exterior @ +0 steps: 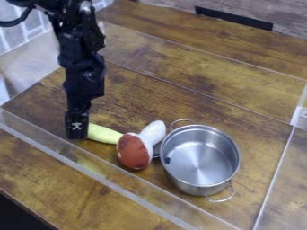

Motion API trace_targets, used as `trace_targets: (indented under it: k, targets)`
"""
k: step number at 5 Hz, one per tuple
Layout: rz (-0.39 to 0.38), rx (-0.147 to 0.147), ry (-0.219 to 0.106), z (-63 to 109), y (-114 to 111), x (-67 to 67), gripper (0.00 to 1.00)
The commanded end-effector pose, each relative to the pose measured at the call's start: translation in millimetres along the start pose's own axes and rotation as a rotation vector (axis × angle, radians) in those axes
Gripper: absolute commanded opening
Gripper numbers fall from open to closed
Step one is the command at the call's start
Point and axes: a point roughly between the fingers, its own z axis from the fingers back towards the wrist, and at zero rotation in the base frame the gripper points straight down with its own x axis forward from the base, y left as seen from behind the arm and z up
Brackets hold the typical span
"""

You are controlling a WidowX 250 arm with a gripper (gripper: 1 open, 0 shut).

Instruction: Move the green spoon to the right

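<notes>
I should next grab the green spoon by its yellow-green handle (pixel 104 134) to move it to the wood past the steel pot.
The green spoon (pixel 104 134) lies flat on the wooden table, and only its yellow-green handle shows, just left of the toy mushroom (pixel 135 151). My gripper (pixel 75 127) points down at the spoon's left end. It stands beside that end, open, with nothing held between its fingers. The spoon's right end is mostly hidden behind the mushroom.
A steel pot (pixel 200 159) with small side handles stands right of the mushroom. Clear plastic walls (pixel 72 157) fence the work area along the front and the sides. Bare wood stretches behind the arm and towards the back right.
</notes>
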Motion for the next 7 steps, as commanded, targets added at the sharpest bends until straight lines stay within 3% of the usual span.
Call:
trace_targets:
  k: [1, 2, 3, 5, 7]
  targets:
    - [0.052, 0.039, -0.028, 4.7, 3, 2.0, 1.0]
    - [0.088, 0.036, -0.025, -2.6, 8, -0.6, 0.0]
    - [0.124, 0.038, -0.022, -1.0, 14, -3.6, 0.0]
    - [0.105, 0.082, -0.039, 9.3, 16, 0.3, 0.0]
    - [0.004, 0.138, -0.064, 29.6, 20, 0.9, 0.0]
